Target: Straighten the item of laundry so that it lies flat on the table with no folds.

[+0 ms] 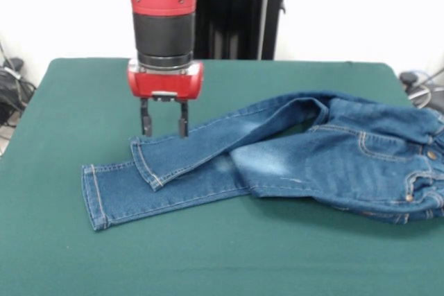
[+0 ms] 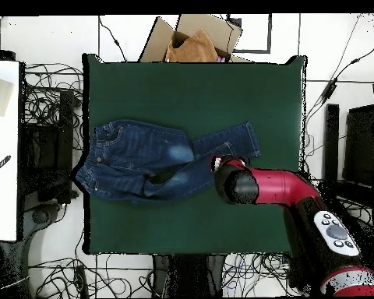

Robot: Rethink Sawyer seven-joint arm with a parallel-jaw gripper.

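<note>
My gripper will uncross the legs and lay the jeans [image 1: 298, 157] flat, so next it will grab the hem of the upper leg [image 1: 146, 164].
The small blue denim jeans [image 1: 298, 157] lie on the green table [image 1: 208, 254], with the gathered waistband at the right edge and the legs reaching left. One leg lies across the other, and its hem sits on top near the centre left. The seat is bunched and creased. My gripper [image 1: 164, 128] hangs open and empty, its fingertips [image 1: 146, 128] just at the far edge of that upper hem. In the overhead view the jeans [image 2: 155, 160] lie left of centre on the table [image 2: 190, 86]. There the gripper [image 2: 220, 163] is mostly hidden under the red wrist, at the leg ends.
The waistband reaches the table's edge [image 1: 437, 171]. A cardboard box [image 2: 194, 39] stands beyond the table's far side in the overhead view. Cables [image 2: 54, 101] lie on the floor all round. The black pedestal [image 1: 239, 12] stands behind the table.
</note>
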